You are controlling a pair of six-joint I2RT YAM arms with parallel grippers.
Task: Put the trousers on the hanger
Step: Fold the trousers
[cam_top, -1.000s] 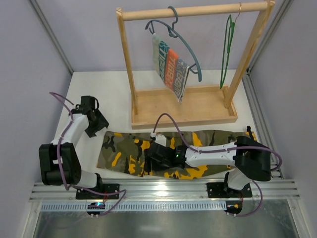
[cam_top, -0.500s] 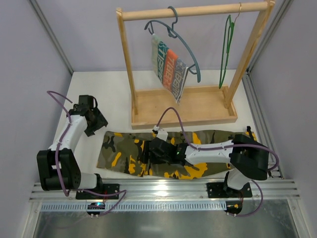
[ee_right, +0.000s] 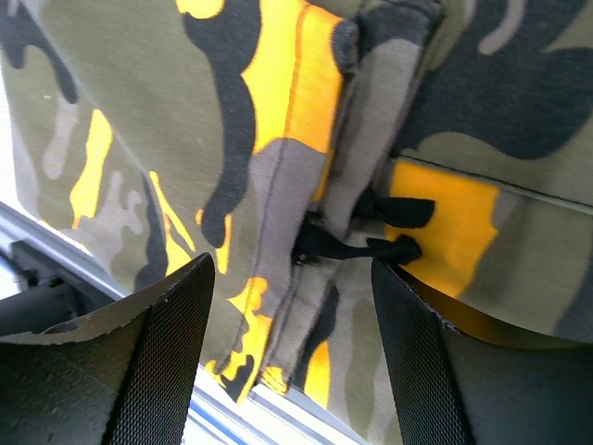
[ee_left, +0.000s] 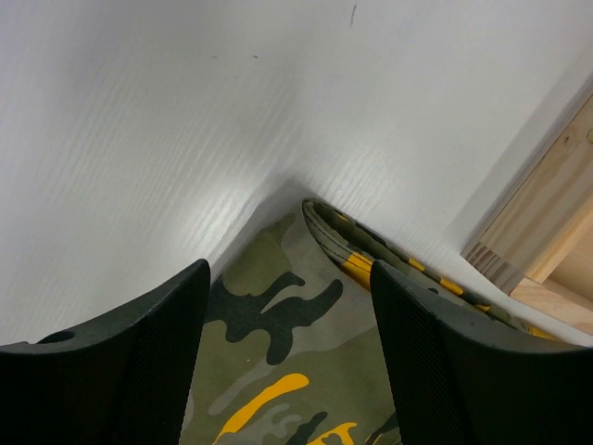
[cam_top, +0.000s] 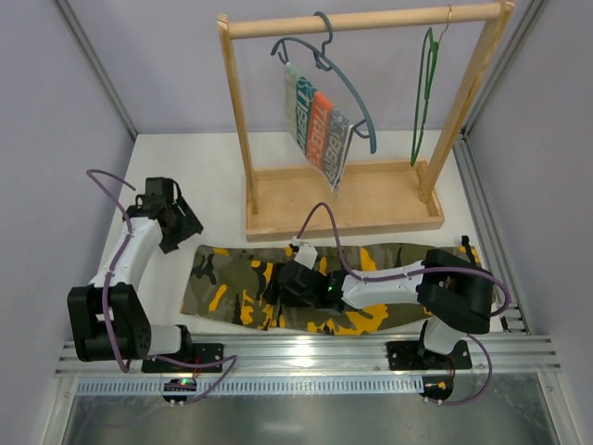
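Observation:
My right gripper takes hold of the trousers' leg hem (cam_top: 272, 293) (ee_right: 295, 256) by the black drawstring next, to pull the hem end across for the hanger.
The camouflage trousers (cam_top: 227, 283) lie flat along the table's near side, with a folded edge at their far left corner (ee_left: 324, 222). The thin green hanger (cam_top: 423, 93) hangs from the right end of the wooden rack's rod. My left gripper (cam_top: 185, 230) stands open just above that far left corner, and cloth shows between its fingers (ee_left: 289, 371). My right gripper (cam_top: 285, 283) hovers open over the middle of the trousers, near the leg hem and its black drawstring (ee_right: 371, 236). Nothing is held between the right fingers (ee_right: 292, 362).
The wooden rack (cam_top: 343, 199) stands behind the trousers; its base corner (ee_left: 547, 222) is close to my left gripper. A blue-grey hanger with a striped cloth (cam_top: 320, 120) hangs at the rod's left. The aluminium rail (cam_top: 306, 352) runs along the near edge.
My right gripper has slid a little toward the rack over the trousers and its jaws have widened. My left arm has risen slightly.

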